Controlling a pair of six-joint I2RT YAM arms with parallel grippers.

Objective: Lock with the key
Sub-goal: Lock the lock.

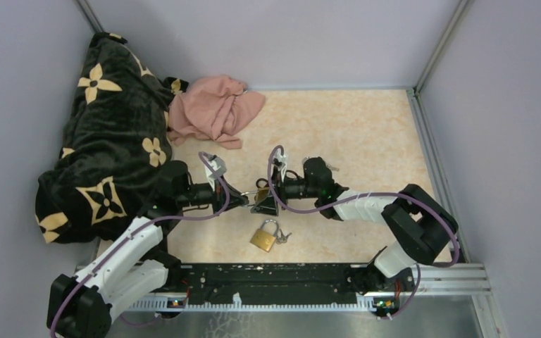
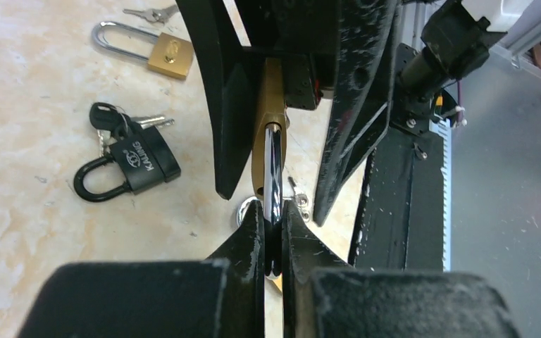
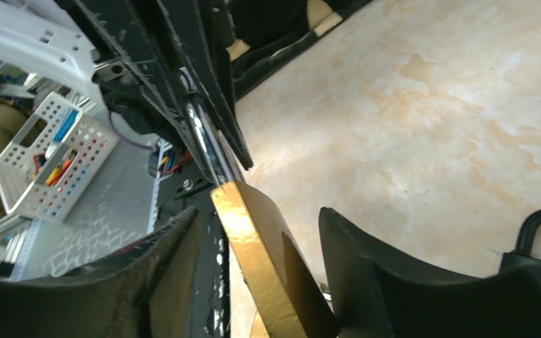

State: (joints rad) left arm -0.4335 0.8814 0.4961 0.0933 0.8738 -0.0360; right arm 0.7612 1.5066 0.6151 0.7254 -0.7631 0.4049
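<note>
The padlock's brass body (image 2: 270,116) is the part my right gripper will grab next, across its broad sides. That leaves the steel shackle (image 2: 273,165) to lock.
A brass padlock (image 3: 268,267) hangs in the air between my two grippers. My left gripper (image 2: 273,211) is shut on its steel shackle (image 2: 273,165), which also shows in the right wrist view (image 3: 208,144). My right gripper (image 3: 259,211) is open, its fingers (image 3: 380,267) on either side of the brass body with a gap on each side. In the top view the left gripper (image 1: 244,199) and the right gripper (image 1: 268,201) meet at mid-table. Small silver keys (image 2: 298,203) show just beyond the held lock.
A second brass padlock (image 1: 263,237) with keys (image 1: 282,237) lies near the front edge. A black padlock (image 2: 141,165) with keys lies under the grippers. A black flowered blanket (image 1: 106,141) and a pink cloth (image 1: 215,109) lie at the back left.
</note>
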